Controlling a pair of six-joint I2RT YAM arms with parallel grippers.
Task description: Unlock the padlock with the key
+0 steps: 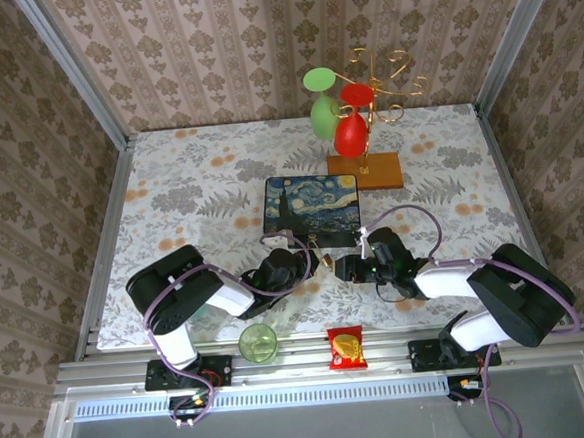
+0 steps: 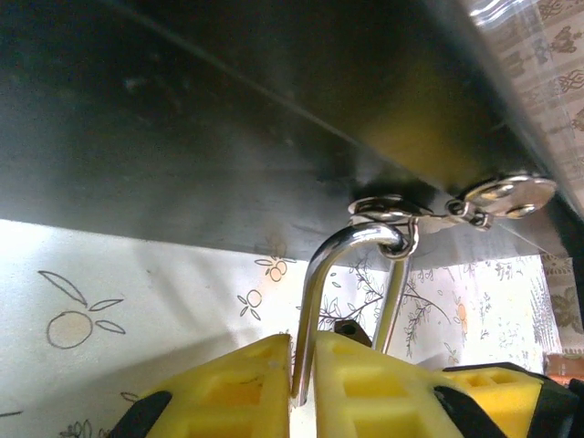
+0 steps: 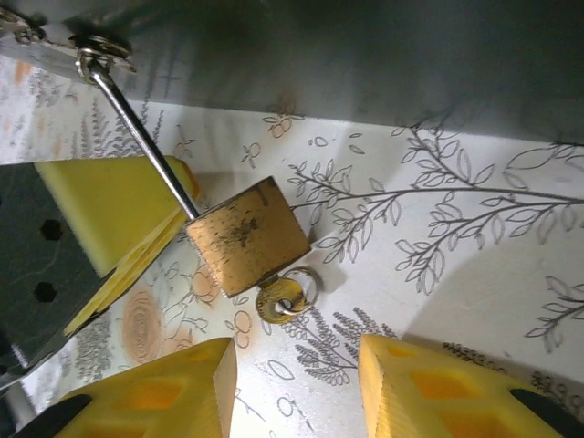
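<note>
The padlock is already unlocked and has to come off the box's latch, so my right gripper should grab it next by its metal shackle, with fingers on either side.
The small brass padlock (image 3: 248,235) hangs by its thin silver shackle (image 3: 146,137) from the hasp ring (image 2: 392,228) on the dark painted box (image 1: 311,203). In the top view the padlock (image 1: 327,260) sits just in front of the box. A brass key (image 3: 281,299) with a small ring is stuck in the padlock's bottom. My left gripper (image 2: 304,383) is shut on one leg of the shackle (image 2: 315,301). My right gripper (image 3: 297,388) is open just short of the key, with a yellow finger (image 3: 164,392) on either side and nothing touching them.
A gold wire stand with red and green pieces on a wooden base (image 1: 366,169) stands behind the box. A green cup (image 1: 258,342) and a red snack packet (image 1: 346,348) lie at the near edge between the arm bases.
</note>
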